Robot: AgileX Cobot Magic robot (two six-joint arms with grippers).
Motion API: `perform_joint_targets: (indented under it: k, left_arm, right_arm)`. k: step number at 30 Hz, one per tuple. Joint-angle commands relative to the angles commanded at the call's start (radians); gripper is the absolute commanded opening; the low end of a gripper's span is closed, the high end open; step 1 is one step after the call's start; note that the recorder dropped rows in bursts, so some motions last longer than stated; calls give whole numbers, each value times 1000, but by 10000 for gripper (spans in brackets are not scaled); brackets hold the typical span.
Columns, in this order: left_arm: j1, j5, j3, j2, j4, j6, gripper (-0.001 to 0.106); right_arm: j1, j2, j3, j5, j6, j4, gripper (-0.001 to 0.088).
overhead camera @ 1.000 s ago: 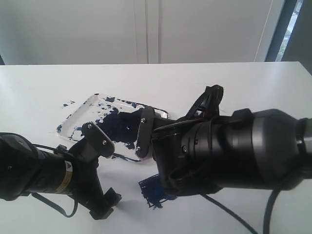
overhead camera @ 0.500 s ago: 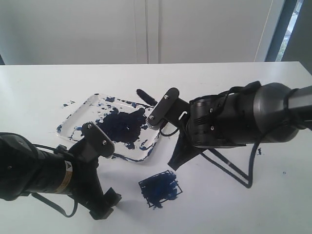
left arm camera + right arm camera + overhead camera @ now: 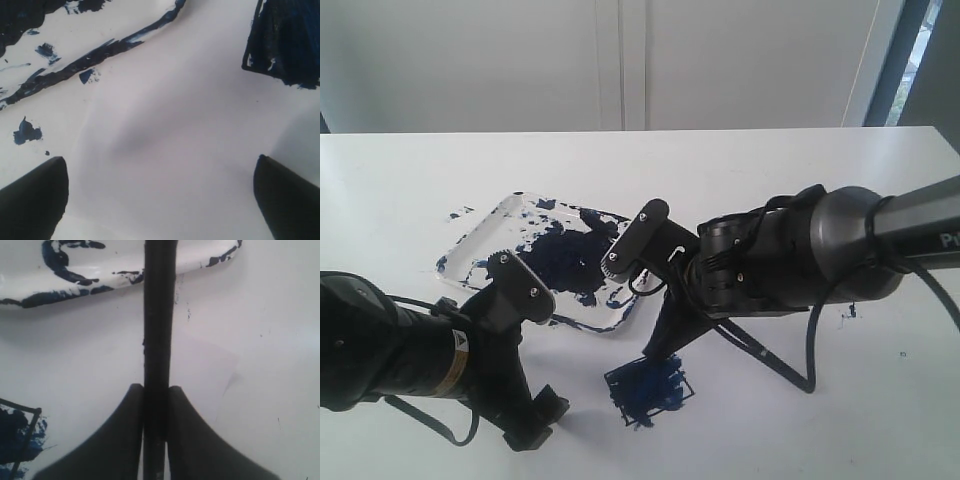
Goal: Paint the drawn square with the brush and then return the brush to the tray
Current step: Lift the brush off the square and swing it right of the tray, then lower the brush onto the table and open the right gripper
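I should let go of the brush with my right gripper now. The brush's black handle (image 3: 158, 330) reaches over the tray's rim, so the brush would stay in place.
The tray (image 3: 480, 240), white and smeared with blue-black paint, lies left of centre on the table. In front of it is the drawn square (image 3: 650, 388), scribbled dark blue. My right gripper (image 3: 658, 345) points down between tray and square. In the right wrist view it (image 3: 156, 390) is shut on the brush (image 3: 159, 315), whose black handle runs from the fingers over the tray's rim (image 3: 100, 270); the square (image 3: 17, 435) is off to one side. The brush tip is hidden. My left gripper (image 3: 538, 420) rests low, left of the square, open (image 3: 160, 200) over bare table, with the square's corner (image 3: 285, 40) and the tray's edge (image 3: 100, 52) ahead.
Blue paint specks mark the table beside the tray (image 3: 455, 214) and further right (image 3: 848, 310). A black cable (image 3: 790, 370) loops from the right arm down onto the table. The white table ends at a pale wall behind.
The right arm has drawn back from the camera and swung round; its gripper now hangs lower, between tray and square. The brush end seen beyond the tray no longer shows. The left arm is still.
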Motion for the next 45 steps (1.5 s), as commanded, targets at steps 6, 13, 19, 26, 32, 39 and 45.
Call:
perform_joint_targets:
  k: [6,13,19,26,32,39,45]
  left_arm:
    - [0,2,0,0,0,2,1011]
    - [0,2,0,0,0,2,1011]
    - [0,2,0,0,0,2,1011]
    - [0,2,0,0,0,2,1011]
    - [0,2,0,0,0,4,1011]
    - [0,2,0,0,0,4,1011]
    - [0,2,0,0,0,4,1011]
  right_arm:
    - [0,0,0,-2,17,-14,238]
    - [0,-2,0,2,17,-16,456]
    - [0,-69,-8,-30,17,-18,487]
    - [0,-209,-55,-60,17,-18,487]
    - [0,-272,-66,-30,17,-44,418]
    - [-65,-228,-66,165,183,-142,236]
    - [-101,-181,-66,178,248,-171,0]
